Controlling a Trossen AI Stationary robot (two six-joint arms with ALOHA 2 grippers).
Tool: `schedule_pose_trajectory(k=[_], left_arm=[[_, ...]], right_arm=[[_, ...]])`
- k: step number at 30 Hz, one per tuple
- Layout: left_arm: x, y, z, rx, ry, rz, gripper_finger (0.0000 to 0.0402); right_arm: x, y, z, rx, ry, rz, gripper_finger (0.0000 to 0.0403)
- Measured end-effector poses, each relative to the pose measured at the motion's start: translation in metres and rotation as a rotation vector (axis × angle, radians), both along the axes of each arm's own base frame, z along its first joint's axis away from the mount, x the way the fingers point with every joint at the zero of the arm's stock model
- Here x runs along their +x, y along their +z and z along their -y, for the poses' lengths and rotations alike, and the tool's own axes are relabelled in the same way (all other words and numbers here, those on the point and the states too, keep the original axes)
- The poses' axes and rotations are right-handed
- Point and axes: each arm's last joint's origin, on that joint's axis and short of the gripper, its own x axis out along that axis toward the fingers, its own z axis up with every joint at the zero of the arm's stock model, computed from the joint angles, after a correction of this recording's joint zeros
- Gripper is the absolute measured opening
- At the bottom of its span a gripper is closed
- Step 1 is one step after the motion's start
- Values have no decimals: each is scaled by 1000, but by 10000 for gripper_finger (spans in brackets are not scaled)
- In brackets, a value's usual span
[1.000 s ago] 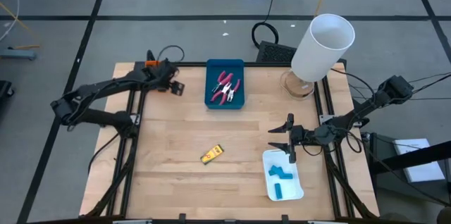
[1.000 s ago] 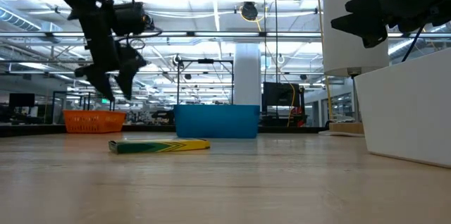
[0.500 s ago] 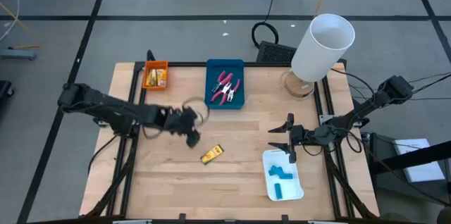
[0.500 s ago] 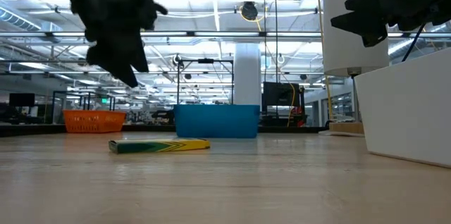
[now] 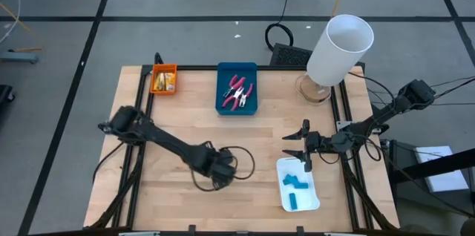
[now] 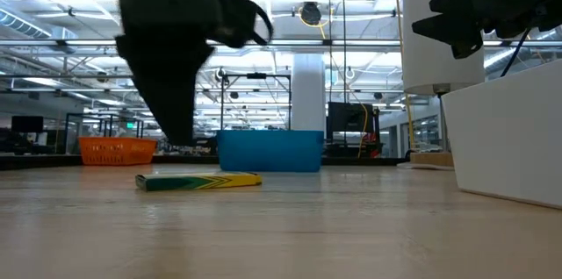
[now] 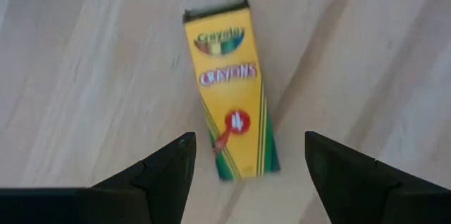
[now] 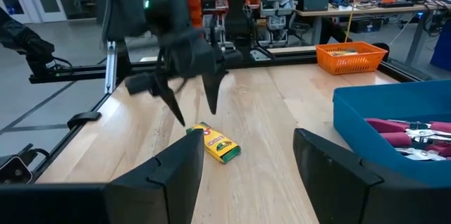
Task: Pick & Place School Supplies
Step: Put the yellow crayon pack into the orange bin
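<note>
My fingers are still above the crayon box's near end (image 7: 244, 155), so it is too early to close on the box. My left gripper moves down next.
A yellow crayon box (image 7: 230, 98) lies flat on its broad face on the wooden table (image 5: 171, 191), near the middle. My left gripper (image 5: 217, 171) hangs just above it, pointing steeply down, and hides it in the high view. Its fingers stand open on either side of the box's near end without touching it (image 7: 248, 139). The right wrist view shows this gripper (image 8: 196, 113) over the box (image 8: 215, 144). My right gripper (image 5: 300, 147) waits open, level, over the far end of the white tray (image 5: 312, 199).
At the far edge stand an orange tray (image 5: 164, 80) with yellow pieces and a blue tray (image 5: 237, 96) with pink-handled pliers (image 5: 237, 91). The white tray holds light-blue blocks (image 5: 295, 184). A tall white cylinder (image 5: 338, 47) stands at the far right corner.
My left gripper has swung from the orange tray at the far left toward the table's middle and near side. It has rolled about its axis and come to hang over the crayon box. The box has stayed where it lay.
</note>
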Motion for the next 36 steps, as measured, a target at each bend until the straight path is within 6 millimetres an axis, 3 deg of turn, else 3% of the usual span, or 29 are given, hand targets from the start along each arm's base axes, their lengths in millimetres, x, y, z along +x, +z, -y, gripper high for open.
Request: schedule_pose_trajectory(k=[5,11,17,32,36], left_arm=[[14,-12,-1,34,2,7,271],[15,-19,-12,13,132,4,271],[18,-20,-20,-30,153,-16,271],[6,-46,-25,-87,184,-17,269],[7,-45,-24,-76,151,-19,237]], right_arm=[[0,0,0,2,2,4,210],[0,0,0,3,3,4,210],[0,0,0,2,3,3,210],[0,0,0,2,4,3,210],[0,0,0,2,4,3,210]])
